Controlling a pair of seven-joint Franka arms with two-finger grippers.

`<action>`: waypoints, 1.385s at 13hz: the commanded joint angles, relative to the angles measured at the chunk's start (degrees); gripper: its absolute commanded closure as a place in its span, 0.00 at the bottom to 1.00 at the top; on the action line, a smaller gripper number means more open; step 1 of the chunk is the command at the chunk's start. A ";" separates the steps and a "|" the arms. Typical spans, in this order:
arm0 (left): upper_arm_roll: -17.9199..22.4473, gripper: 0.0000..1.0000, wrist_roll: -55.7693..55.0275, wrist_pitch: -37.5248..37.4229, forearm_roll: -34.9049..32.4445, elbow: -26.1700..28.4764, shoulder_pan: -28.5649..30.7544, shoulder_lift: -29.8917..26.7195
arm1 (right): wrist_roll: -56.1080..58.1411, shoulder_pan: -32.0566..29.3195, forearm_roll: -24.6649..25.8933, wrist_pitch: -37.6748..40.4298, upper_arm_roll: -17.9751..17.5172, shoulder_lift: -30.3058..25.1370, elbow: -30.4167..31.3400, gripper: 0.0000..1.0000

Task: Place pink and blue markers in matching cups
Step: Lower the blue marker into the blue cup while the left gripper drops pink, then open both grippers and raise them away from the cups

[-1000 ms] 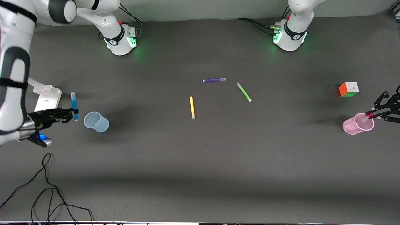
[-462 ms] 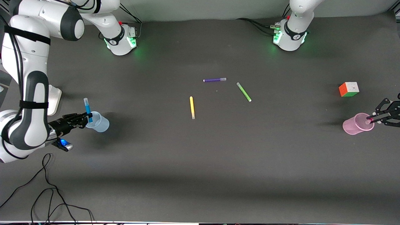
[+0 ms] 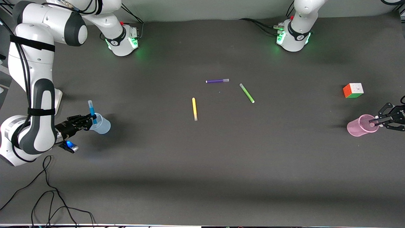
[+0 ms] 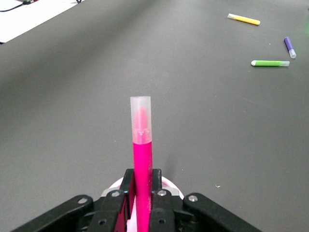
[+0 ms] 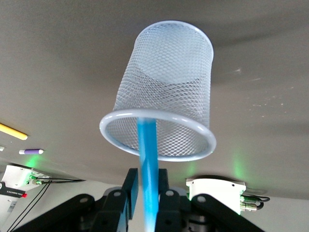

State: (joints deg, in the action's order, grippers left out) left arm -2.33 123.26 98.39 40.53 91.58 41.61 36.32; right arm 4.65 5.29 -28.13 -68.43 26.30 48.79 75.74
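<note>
My left gripper should open now. The pink marker (image 4: 142, 159) is over the pink cup (image 4: 171, 184), and the marker's lower end is inside the cup's rim.
My right gripper (image 3: 92, 121) holds the blue marker (image 3: 91, 109) upright, its lower end dipping into the pale blue cup (image 3: 102, 126) at the right arm's end of the table. In the right wrist view the blue marker (image 5: 147, 145) runs from the right gripper (image 5: 148, 186) into the mesh-walled blue cup (image 5: 169, 92); a thin slit shows beside one finger. My left gripper (image 3: 374, 122) is at the rim of the pink cup (image 3: 357, 128). In the left wrist view the left gripper (image 4: 141, 193) is shut on the pink marker (image 4: 142, 150), over the pink cup's rim (image 4: 171, 184).
A yellow marker (image 3: 194, 109), a purple marker (image 3: 217, 81) and a green marker (image 3: 246, 93) lie mid-table. A colour cube (image 3: 353, 90) sits farther from the front camera than the pink cup. Black cables (image 3: 47, 196) trail at the near edge by the right arm.
My right gripper carried the blue marker sideways to the blue cup and lowered its end inside. My left gripper sank a little at the pink cup with the pink marker.
</note>
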 commanded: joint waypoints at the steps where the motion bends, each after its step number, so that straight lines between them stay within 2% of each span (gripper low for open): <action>1: -0.74 1.00 1.11 -2.06 1.13 -1.49 1.20 0.86 | 0.36 -0.55 -1.13 1.81 0.07 0.96 -1.91 0.46; 2: -0.74 1.00 1.11 -2.06 1.83 -1.58 1.11 1.04 | 0.09 -0.55 -1.13 1.81 0.07 0.96 -1.91 0.13; 3: -0.74 1.00 1.19 -2.23 2.27 -2.10 1.11 1.30 | 0.09 -0.55 -1.13 1.81 0.07 0.87 -1.91 0.01; 4: -0.74 0.94 1.11 -2.24 2.36 -2.28 1.11 1.56 | -0.08 -0.55 -1.13 1.81 0.07 0.61 -2.09 0.01; 5: -0.83 0.36 1.11 -2.24 2.36 -2.37 1.11 1.74 | -0.26 -0.28 -1.13 1.81 0.16 -0.18 -2.18 0.01; 6: -0.83 0.27 1.11 -2.24 2.36 -2.37 1.02 1.91 | -0.69 0.15 -0.79 1.81 0.16 -1.67 -2.61 0.00; 7: -1.18 0.01 1.11 -2.24 2.45 -2.37 1.11 2.09 | -1.92 1.03 -0.09 1.81 0.33 -3.94 -3.57 0.00; 11: -1.36 0.01 1.02 -2.24 2.71 -2.72 1.11 2.01 | -9.39 5.33 5.71 1.38 0.77 -14.05 -7.09 0.00; 13: -1.36 0.01 -1.16 -3.81 2.80 -4.21 0.24 1.31 | -10.54 7.44 9.39 -2.64 0.77 -20.10 -7.10 0.00; 16: -1.18 0.01 -14.85 -3.56 -2.35 -5.71 -2.57 -4.30 | -10.54 10.87 15.29 -6.78 0.77 -27.41 -5.00 0.00; 18: -1.01 0.01 -26.26 -3.38 -8.24 -5.71 -5.90 -9.75 | -10.54 13.15 18.01 -12.57 0.77 -32.68 0.25 0.00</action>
State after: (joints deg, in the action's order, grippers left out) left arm -4.25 106.63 95.42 37.23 84.63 39.24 33.10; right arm -4.73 15.76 -13.16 -75.45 26.86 21.81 68.88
